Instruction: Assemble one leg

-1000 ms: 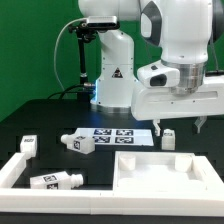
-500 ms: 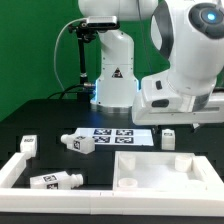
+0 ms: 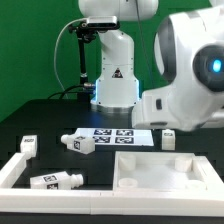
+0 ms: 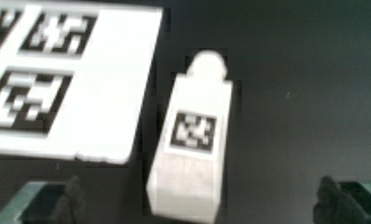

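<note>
The black table is showing between my gripper's fingers and the short white leg. My gripper needs to move down about 3 cm first, and then close on the leg.
In the wrist view a short white leg (image 4: 200, 130) with one square tag lies on the black table, next to the marker board (image 4: 57, 80). My gripper (image 4: 200, 205) is open above it. One dark finger (image 4: 49, 205) and the other finger (image 4: 351, 200) stand wide on either side of the leg's near end without touching it. In the exterior view this leg (image 3: 168, 138) sits at the right end of the marker board (image 3: 115, 135), below the arm's big white wrist (image 3: 190, 95), which hides the fingers.
Three more legs lie at the exterior view's left: one (image 3: 80, 143) by the marker board, one (image 3: 28, 146) farther left, one (image 3: 55, 181) in front. The large white panel (image 3: 165, 172) lies at the front right. A white border bar (image 3: 18, 172) runs at the left.
The arm has swung toward the camera and lower over the right-hand leg. Its wrist now fills the exterior view's right and covers the fingers that showed before. The parts have not moved.
</note>
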Motion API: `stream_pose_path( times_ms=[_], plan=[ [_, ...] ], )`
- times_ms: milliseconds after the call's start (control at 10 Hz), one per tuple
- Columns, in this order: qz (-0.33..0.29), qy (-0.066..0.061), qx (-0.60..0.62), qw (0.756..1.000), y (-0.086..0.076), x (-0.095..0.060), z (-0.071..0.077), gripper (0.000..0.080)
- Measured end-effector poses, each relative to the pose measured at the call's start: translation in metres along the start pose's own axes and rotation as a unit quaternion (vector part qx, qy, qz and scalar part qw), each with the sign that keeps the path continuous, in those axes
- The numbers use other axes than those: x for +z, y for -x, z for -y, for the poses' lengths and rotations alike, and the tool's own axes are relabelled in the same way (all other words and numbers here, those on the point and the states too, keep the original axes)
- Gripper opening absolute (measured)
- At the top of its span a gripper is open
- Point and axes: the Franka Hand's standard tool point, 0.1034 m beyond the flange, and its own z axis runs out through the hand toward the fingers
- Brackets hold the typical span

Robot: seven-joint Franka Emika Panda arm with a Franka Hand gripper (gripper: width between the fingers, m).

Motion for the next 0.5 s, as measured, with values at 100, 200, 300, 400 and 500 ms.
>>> stream_pose_path(
  times_ms=[100, 200, 300, 400, 500],
  plan=[
    [0.003, -0.001, 0.004, 1.000, -0.0039, 0.0027, 0.0012, 0.0649],
    [0.002, -0.001, 0.002, 1.000, -0.0035, 0.0018, 0.0014, 0.0649],
    [0.001, -0.001, 0.000, 1.000, -0.0036, 0.0019, 0.0015, 0.0649],
    [-0.005, -0.002, -0.001, 1.000, -0.0061, 0.0027, 0.0017, 0.0649],
    [-0.021, -0.004, 0.001, 1.000, -0.0109, 0.0079, 0.0015, 0.0649]
  ],
)
